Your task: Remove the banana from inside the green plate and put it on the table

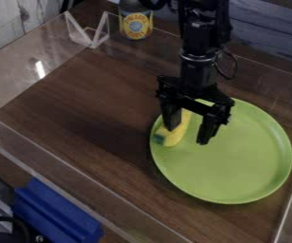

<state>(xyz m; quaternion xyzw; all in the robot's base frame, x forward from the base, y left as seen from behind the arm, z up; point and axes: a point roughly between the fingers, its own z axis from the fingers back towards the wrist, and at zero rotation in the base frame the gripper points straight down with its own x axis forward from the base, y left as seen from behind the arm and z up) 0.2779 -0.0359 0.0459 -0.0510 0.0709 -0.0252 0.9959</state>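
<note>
I next need to grab the banana by its upper end (179, 121) with my gripper to move it out of the green plate onto the table.
A small yellow banana (172, 134) lies at the left edge of the lime-green plate (244, 161), one dark tip at the rim. My black gripper (188, 126) points straight down over it, open, one finger on each side of the banana's upper end. I cannot tell whether the fingers touch it. The plate rests on the dark brown wood-grain table (85, 104), toward the right side. The arm hides the far end of the banana.
Clear acrylic walls (35, 66) border the table. A yellow-labelled tin (136, 25) stands beyond the back wall. A blue object (60, 216) sits outside the front wall at the lower left.
</note>
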